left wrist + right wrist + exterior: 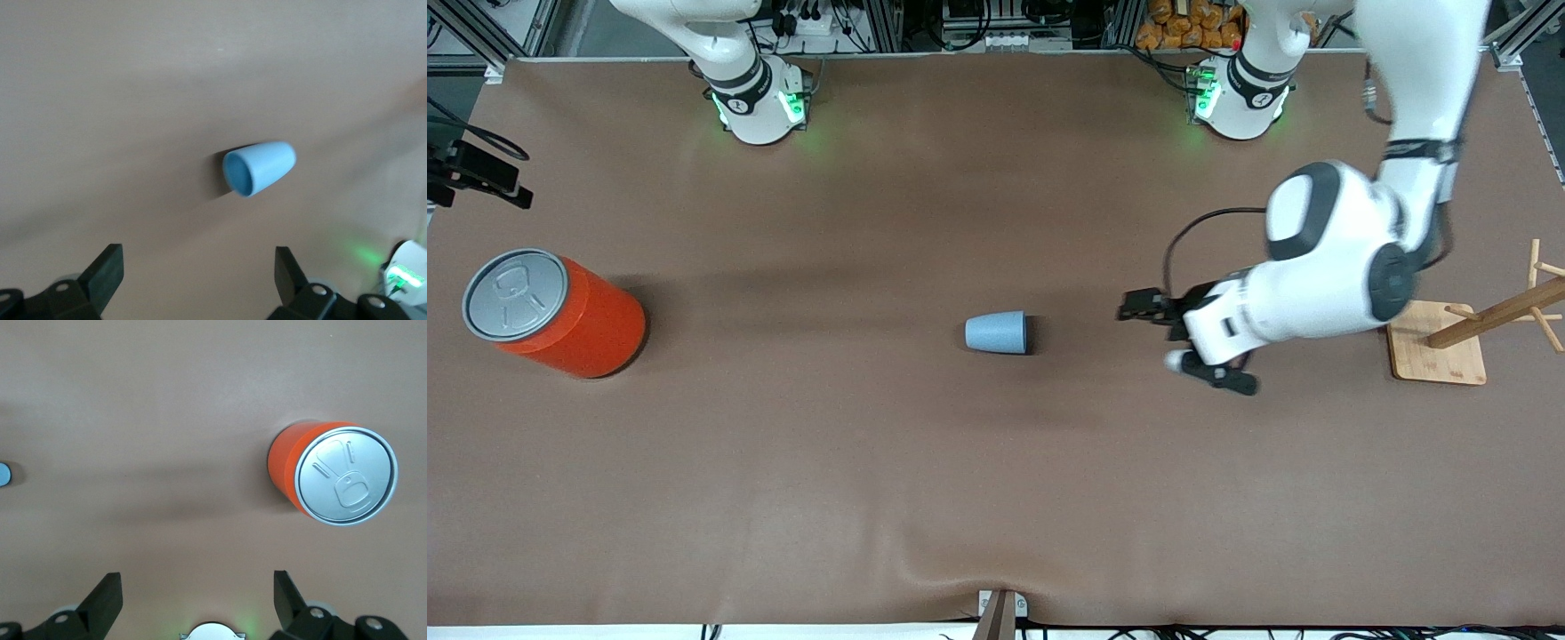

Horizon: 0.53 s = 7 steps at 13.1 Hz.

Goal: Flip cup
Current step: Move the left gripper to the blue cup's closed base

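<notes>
My left gripper grabs the small light-blue cup by the rim of its opening next, to flip the cup.
The small light-blue cup lies on its side near the middle of the brown table, its wider open end toward the left arm's end. In the left wrist view the cup shows its darker blue inside, its mouth turned toward my left gripper. My left gripper hangs high above the table between the cup and the wooden stand, apart from the cup. This left gripper is open with nothing between its fingers. My right gripper is open and empty, high above the table. The cup barely shows in the right wrist view.
A large orange can with a grey pull-tab top stands upright at the right arm's end; the right wrist view shows the can too. A wooden peg stand on a square base sits at the left arm's end.
</notes>
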Each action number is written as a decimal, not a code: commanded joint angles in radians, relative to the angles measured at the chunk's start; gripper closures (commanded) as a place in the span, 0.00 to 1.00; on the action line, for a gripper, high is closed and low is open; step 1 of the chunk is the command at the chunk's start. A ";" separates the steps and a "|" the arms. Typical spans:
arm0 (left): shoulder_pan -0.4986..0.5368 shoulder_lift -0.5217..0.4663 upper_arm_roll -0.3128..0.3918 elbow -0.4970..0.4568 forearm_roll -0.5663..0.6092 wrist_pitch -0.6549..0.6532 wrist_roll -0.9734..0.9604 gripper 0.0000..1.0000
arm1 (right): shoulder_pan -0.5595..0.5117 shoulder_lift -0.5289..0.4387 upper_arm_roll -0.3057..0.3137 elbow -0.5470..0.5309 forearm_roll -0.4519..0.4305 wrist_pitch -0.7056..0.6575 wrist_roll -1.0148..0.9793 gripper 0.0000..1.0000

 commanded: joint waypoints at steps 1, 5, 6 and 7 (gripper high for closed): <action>-0.062 0.056 0.002 -0.034 -0.097 0.111 0.012 0.00 | 0.008 0.013 0.002 0.011 -0.012 -0.003 0.000 0.00; -0.093 0.171 0.000 -0.031 -0.244 0.184 0.079 0.00 | 0.003 0.013 0.002 0.011 -0.011 0.006 0.005 0.00; -0.093 0.200 -0.009 -0.031 -0.310 0.197 0.134 0.01 | 0.003 0.013 0.001 0.011 -0.011 0.008 0.005 0.00; -0.093 0.230 -0.011 -0.031 -0.371 0.201 0.184 0.03 | 0.003 0.013 0.001 0.011 -0.009 0.009 0.005 0.00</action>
